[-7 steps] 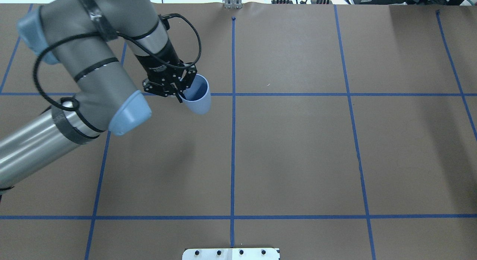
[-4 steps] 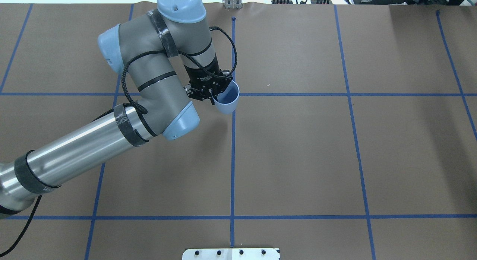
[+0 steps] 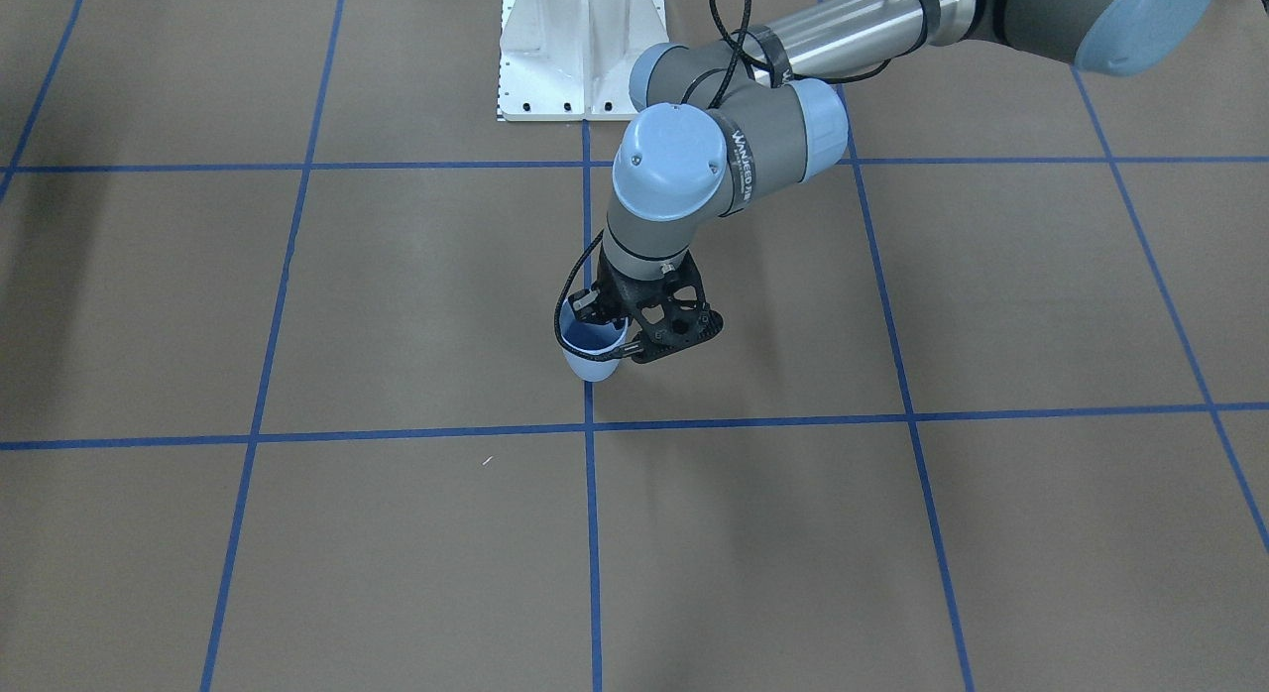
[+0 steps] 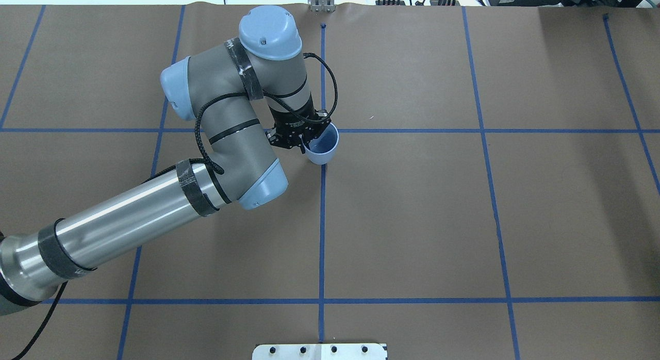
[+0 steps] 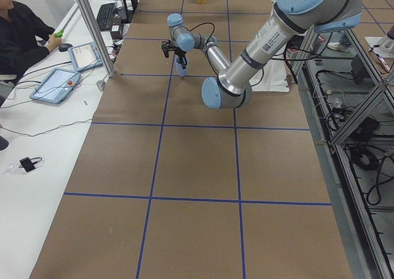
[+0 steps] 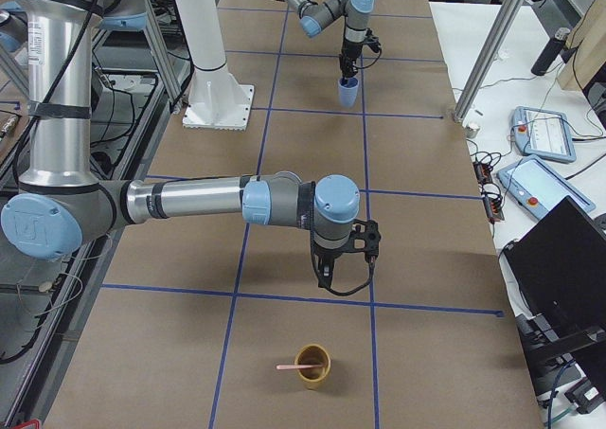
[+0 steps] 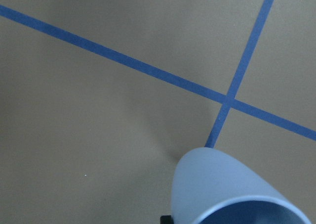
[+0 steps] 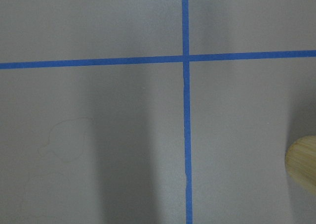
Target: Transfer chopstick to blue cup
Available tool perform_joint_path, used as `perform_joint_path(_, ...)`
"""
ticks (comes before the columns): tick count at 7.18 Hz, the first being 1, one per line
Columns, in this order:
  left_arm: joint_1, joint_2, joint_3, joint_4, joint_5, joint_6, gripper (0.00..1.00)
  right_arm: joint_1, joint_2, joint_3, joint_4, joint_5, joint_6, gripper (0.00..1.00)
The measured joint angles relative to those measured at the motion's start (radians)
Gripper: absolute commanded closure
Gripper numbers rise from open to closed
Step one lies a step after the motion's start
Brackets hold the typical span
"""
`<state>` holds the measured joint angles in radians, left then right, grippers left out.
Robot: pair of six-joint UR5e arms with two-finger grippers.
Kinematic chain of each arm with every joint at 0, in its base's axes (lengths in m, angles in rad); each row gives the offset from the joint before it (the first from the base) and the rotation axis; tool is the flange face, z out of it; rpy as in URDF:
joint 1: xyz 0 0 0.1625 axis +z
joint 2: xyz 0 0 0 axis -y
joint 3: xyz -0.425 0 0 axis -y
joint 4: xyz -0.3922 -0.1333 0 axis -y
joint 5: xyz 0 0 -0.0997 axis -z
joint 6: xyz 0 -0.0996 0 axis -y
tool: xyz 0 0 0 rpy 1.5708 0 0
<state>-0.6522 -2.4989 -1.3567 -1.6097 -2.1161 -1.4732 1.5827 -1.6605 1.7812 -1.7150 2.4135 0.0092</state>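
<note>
The blue cup's base (image 3: 592, 373) (image 7: 202, 153) meets its shadow on the tabletop and the blue cup would stand there, so it is time for my left gripper to open.
My left gripper (image 4: 307, 142) is shut on the near rim of the pale blue cup (image 4: 324, 147) and holds it upright, low over the centre tape crossing. I cannot tell if the cup touches the table. The cup also shows in the front view (image 3: 591, 360), gripped from the side by the left gripper (image 3: 623, 347), and in the left wrist view (image 7: 222, 189). One pale pink chopstick (image 6: 295, 366) rests in a wooden cup (image 6: 313, 366) at the table's right end. My right gripper (image 6: 346, 276) hangs above the table near that cup; I cannot tell if it is open.
Brown paper with blue tape lines (image 4: 322, 221) covers the table. The white robot base plate (image 3: 583, 57) stands at the robot's side. The wooden cup's edge (image 8: 302, 167) shows in the right wrist view. An operator (image 5: 24, 32) sits beyond the table's far side.
My left arm has swung to the right with the blue cup, from the left square to the centre tape line, and has lowered it.
</note>
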Motion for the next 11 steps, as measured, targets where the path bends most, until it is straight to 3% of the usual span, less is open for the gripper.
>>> perform_joint_path(1,0.007,0.0,0.005,-0.008,0.005,-0.003,1.0,0.0,0.0,-0.001,0.0,0.002,0.0,0.0)
perform_joint_path(2,0.01,0.0,0.007,-0.014,0.007,-0.005,0.74,0.0,0.001,-0.001,0.0,0.002,0.0,0.0)
perform_joint_path(3,0.011,0.002,0.007,-0.027,0.007,-0.006,0.33,0.0,0.004,-0.003,-0.002,0.003,0.0,0.0)
perform_joint_path(4,0.013,0.006,0.008,-0.05,0.008,-0.004,0.21,0.0,0.013,-0.01,-0.004,0.005,0.0,0.0)
perform_joint_path(5,0.014,0.01,0.008,-0.069,0.008,-0.003,0.19,0.0,0.022,-0.018,-0.004,0.008,0.0,0.0)
perform_joint_path(6,0.013,0.011,0.003,-0.077,0.008,-0.003,0.04,0.0,0.026,-0.022,-0.004,0.009,-0.001,0.0)
perform_joint_path(7,0.002,0.016,-0.02,-0.076,0.008,-0.003,0.03,0.0,0.028,-0.022,-0.003,0.011,-0.002,0.0)
perform_joint_path(11,-0.13,0.167,-0.377,0.127,-0.001,0.031,0.03,0.072,0.024,-0.031,-0.001,0.001,-0.07,0.0)
